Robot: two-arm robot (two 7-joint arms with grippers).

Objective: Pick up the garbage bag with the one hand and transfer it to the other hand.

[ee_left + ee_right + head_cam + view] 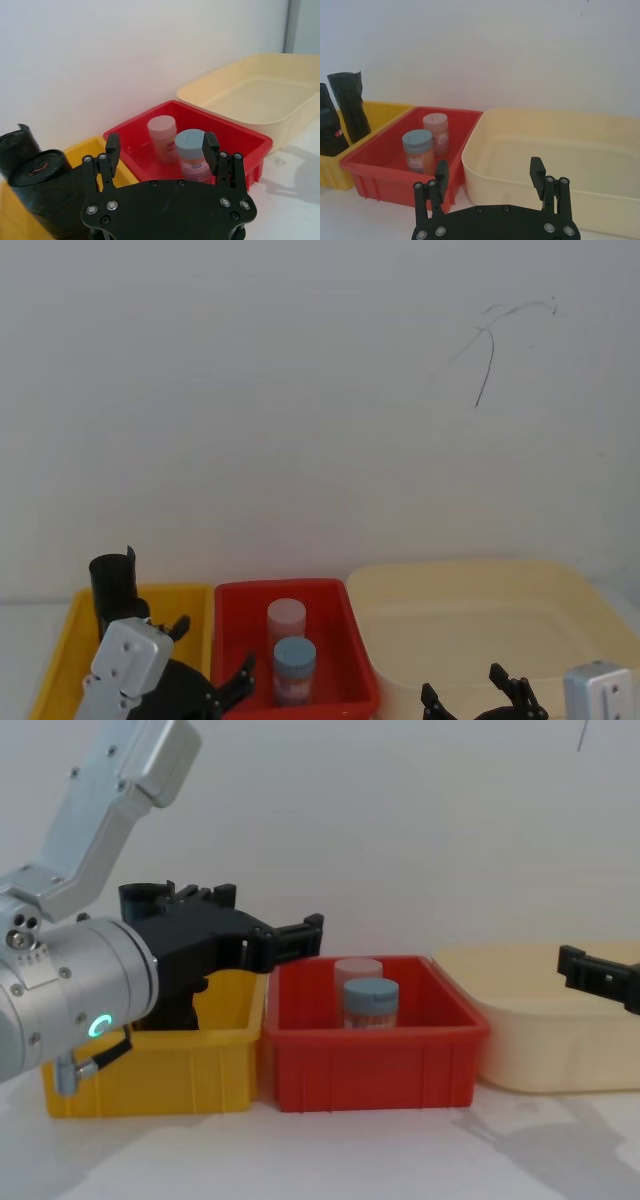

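Observation:
The yellow bin's sides surround the garbage bag's lower end, so the left gripper should next grab the garbage bag by its upper part, which stands above the bin's rim.
The garbage bag [44, 196] [112, 587] [351, 107] is a black crinkled roll standing upright near the middle of the yellow bin [190, 602]. A second black crinkled shape [329, 127] stands against it. My left gripper [161, 147] is open and empty. It hovers just right of the garbage bag, over the wall between the yellow and red bins. My right gripper [489, 173] is open and empty, low in front of the cream tub.
The red bin [235, 600] in the middle holds a blue-lidded jar [294, 665] and a pale-lidded jar [286, 618]. A large cream tub [480, 585] stands on the right. A white wall rises close behind all three containers. White tabletop lies in front of them.

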